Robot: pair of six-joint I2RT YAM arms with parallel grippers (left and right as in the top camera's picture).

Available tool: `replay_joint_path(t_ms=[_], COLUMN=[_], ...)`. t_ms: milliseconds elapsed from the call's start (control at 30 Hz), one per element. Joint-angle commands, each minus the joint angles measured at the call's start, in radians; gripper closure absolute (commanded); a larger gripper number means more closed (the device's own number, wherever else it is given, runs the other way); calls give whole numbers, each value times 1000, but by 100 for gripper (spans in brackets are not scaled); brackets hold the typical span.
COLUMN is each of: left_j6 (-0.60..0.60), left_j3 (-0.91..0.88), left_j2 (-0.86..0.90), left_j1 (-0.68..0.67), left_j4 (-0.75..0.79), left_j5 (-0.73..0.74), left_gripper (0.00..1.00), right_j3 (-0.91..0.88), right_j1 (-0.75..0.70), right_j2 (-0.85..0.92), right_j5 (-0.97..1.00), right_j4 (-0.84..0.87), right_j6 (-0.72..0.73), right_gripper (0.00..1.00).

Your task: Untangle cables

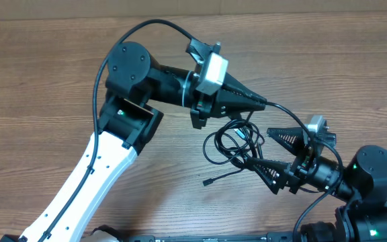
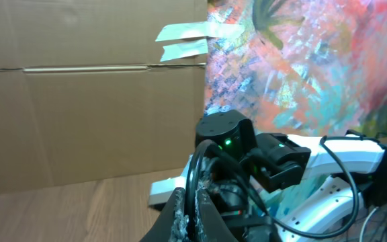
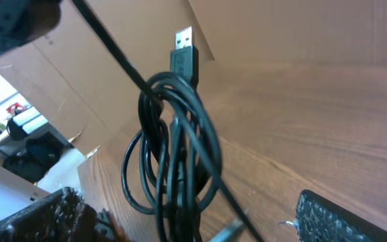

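Observation:
The tangle has an edge beside the plug. My right gripper should grab that edge next, so the outer loops stay free for my left gripper to untangle.
The cables (image 1: 232, 140) are thin black cords in a tangle of loose loops hanging above the wooden table, right of centre. One plug end (image 1: 209, 181) trails toward the front. My left gripper (image 1: 265, 103) is shut on one cord, which runs on to the right. In the left wrist view the cord (image 2: 194, 176) is pinched between the shut jaws (image 2: 195, 214). My right gripper (image 1: 261, 148) is open, its fingers either side of the tangle's right edge. In the right wrist view the loops (image 3: 173, 154) and a USB plug (image 3: 185, 46) show between the open fingers (image 3: 193, 225).
A cardboard wall (image 2: 79, 114) stands behind the table, with a colourful cloth (image 2: 308, 60) beside it. The right arm's base (image 1: 371, 175) is at the front right, and the white left arm (image 1: 93, 175) crosses the front left. The table is wood (image 1: 46, 74).

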Motion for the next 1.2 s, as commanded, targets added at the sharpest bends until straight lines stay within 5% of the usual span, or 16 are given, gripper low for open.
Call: replay_joint_path(t_ms=[0, 133, 467, 600, 633, 667, 700, 733, 1167], left_j6=[-35, -29, -27, -27, -28, -28, -28, -28, -86], left_j3=[13, 13, 13, 13, 13, 13, 13, 13, 13], left_j2=[-24, -23, -23, -23, -23, -23, -23, -23, -23], left_j1=[-35, -69, -77, -63, -58, -50, -44, -37, 91], left_j4=[9, 11, 5, -8, -11, -21, -33, -41, -299], left_j5=[-43, -91, -123, -126, -126, -126, -126, -126, -81], left_gripper=[97, 96, 96, 93, 82, 67, 41, 3, 0], right_j3=[-2, -2, -2, -2, -2, -2, -2, -2, -2], right_j1=[-1, -1, -1, -1, -1, -1, -1, -1, -2], right_j2=[29, 66, 160, 166, 166, 166, 166, 166, 166], right_j5=[-31, -110, -147, -146, -147, -147, -147, -146, 86], right_j4=[-19, -12, -12, -6, -3, 2, 5, 11, 187], right_j6=[11, 10, 10, 11, 11, 11, 14, 24, 396], right_gripper=[0, 4, 95, 96, 96, 96, 96, 96, 96])
